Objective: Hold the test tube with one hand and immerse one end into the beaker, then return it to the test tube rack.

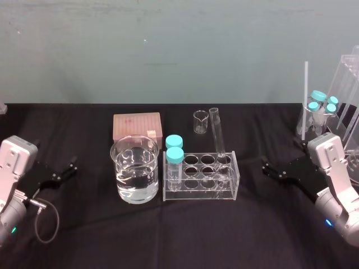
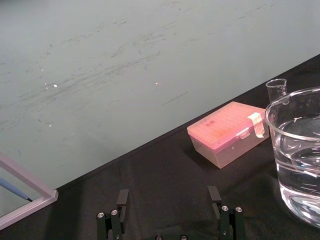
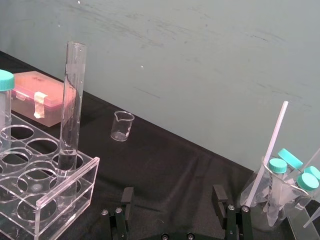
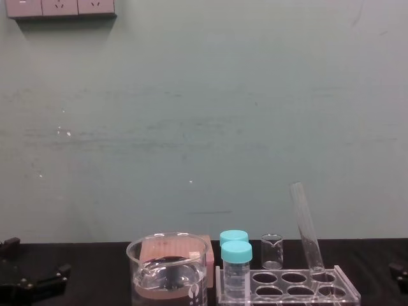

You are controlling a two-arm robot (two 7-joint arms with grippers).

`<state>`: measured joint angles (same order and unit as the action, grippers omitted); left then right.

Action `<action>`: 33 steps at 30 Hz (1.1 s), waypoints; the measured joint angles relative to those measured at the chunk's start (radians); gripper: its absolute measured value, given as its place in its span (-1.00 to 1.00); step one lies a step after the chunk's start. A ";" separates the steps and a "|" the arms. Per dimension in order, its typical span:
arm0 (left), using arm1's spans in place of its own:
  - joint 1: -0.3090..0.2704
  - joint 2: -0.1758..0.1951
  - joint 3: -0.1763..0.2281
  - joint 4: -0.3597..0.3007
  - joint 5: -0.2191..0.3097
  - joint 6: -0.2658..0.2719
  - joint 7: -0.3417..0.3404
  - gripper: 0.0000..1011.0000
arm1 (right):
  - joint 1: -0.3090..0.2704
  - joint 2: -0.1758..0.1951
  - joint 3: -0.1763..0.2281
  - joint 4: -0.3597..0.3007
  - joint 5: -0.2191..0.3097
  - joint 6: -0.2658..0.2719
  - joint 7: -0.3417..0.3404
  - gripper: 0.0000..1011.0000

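The rack's hole closes around the test tube's lower end, so my right gripper should next grab its bare upper part (image 4: pixel 305 218) (image 3: pixel 73 95) to immerse the test tube.
The test tube (image 1: pixel 218 134) leans in the back right hole of the clear test tube rack (image 1: pixel 224 191), its open top tilted to the left; it also stands out in the right wrist view (image 3: pixel 71 105) and the chest view (image 4: pixel 306 226). Left of the rack stands the wide beaker (image 1: pixel 134 169), about half full of clear liquid. My right gripper (image 1: pixel 270 168) hovers open above the black cloth to the right of the rack, nothing between its fingers (image 3: pixel 126 197). At the far left my left gripper (image 1: pixel 66 170) lies open, its fingers (image 2: pixel 121 198) apart and bare.
Two teal-capped vials (image 1: pixel 174 154) stand in the rack's left holes. A pink lidded box (image 1: pixel 137 126) and a tiny beaker (image 1: pixel 201 121) sit behind. A flask with capped tubes and a white rod (image 1: pixel 320 109) stands at the far right beside clear stands.
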<state>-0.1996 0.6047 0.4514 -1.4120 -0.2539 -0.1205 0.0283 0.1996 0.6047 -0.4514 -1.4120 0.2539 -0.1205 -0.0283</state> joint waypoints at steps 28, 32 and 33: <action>0.000 0.000 0.000 0.000 0.000 0.000 0.000 0.98 | -0.002 -0.002 0.043 -0.007 0.076 -0.011 0.094 0.98; 0.000 0.000 0.000 0.000 0.000 0.000 0.000 0.98 | 0.004 -0.007 0.075 -0.013 0.153 0.008 0.166 0.98; 0.000 0.000 0.000 0.000 0.000 0.000 0.000 0.98 | 0.007 -0.008 0.080 -0.013 0.168 0.013 0.183 0.98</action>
<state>-0.1995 0.6047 0.4514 -1.4120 -0.2539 -0.1206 0.0283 0.2065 0.5971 -0.3711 -1.4247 0.4223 -0.1071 0.1545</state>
